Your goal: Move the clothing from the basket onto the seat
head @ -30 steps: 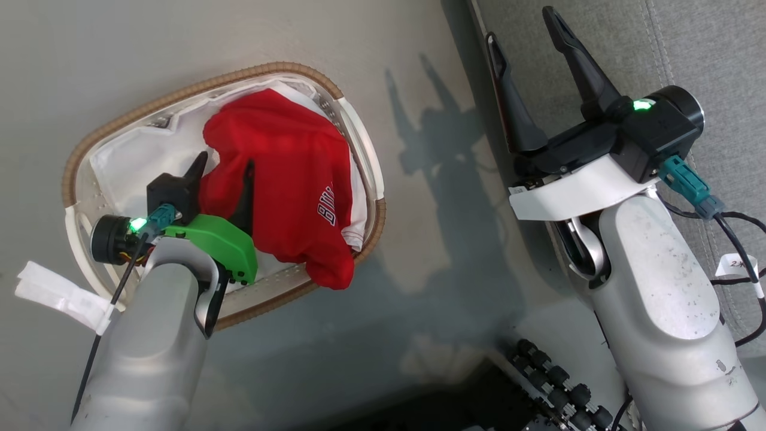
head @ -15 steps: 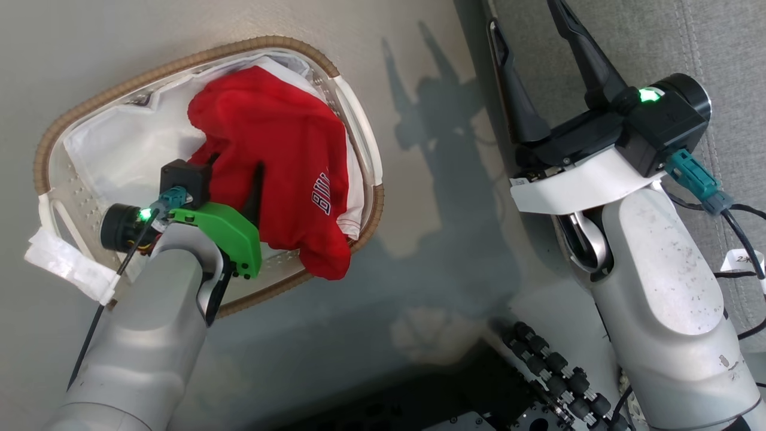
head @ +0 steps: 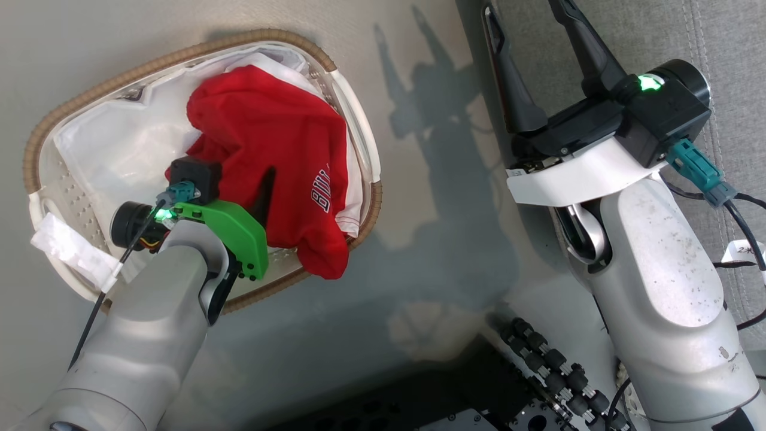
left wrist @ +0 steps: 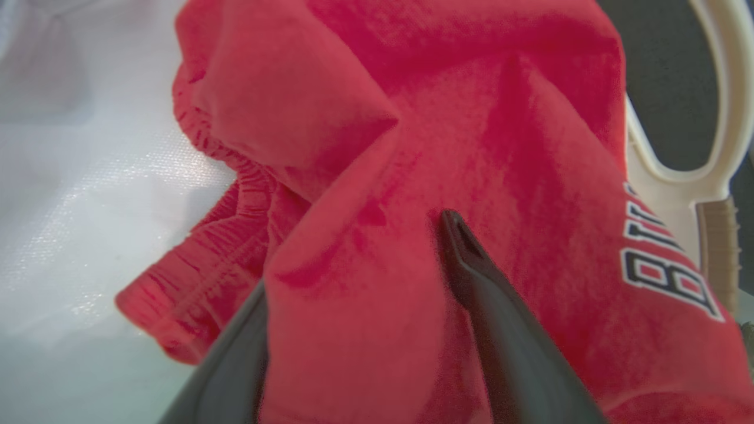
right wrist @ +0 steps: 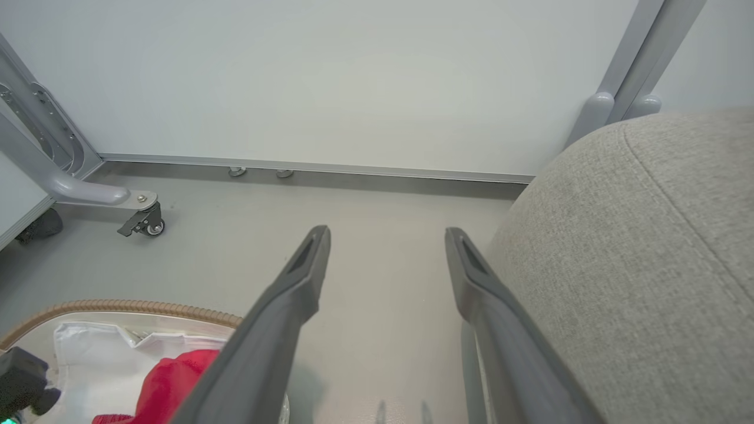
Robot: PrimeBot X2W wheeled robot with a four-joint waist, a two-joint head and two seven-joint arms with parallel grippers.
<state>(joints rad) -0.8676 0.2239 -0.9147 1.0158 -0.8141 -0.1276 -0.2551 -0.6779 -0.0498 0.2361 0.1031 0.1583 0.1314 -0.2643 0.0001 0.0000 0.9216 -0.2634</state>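
Note:
I will move the red clothing (head: 269, 137) onto the grey seat, so next I will grab it by a fold (head: 323, 263) of its cloth with my left gripper.
The red clothing (head: 269, 137) with white lettering lies bunched in the white basket (head: 179, 51), one end hanging over the brown rim. My left gripper (head: 236, 173) reaches down into the basket. Its fingers stand apart astride a raised fold of the clothing (left wrist: 365, 147), so it is open. One finger lies on top of the cloth and the other is partly buried under it. My right gripper (head: 523, 18) hovers open and empty at the edge of the grey seat (head: 658, 30). In the right wrist view the right gripper (right wrist: 387, 235) points at the floor between the basket (right wrist: 118, 306) and the seat (right wrist: 636, 235).
A white liner sheet (head: 119, 137) covers the basket's inside. My dark base with rollers (head: 550, 371) sits at the bottom. Cables (head: 742, 239) hang beside the right arm. A wall and a grey frame on a caster (right wrist: 147, 224) stand beyond the basket.
The head camera has shifted. My left gripper has pushed further into the red clothing, and its left finger has gone under the fabric. The right gripper keeps its place by the seat.

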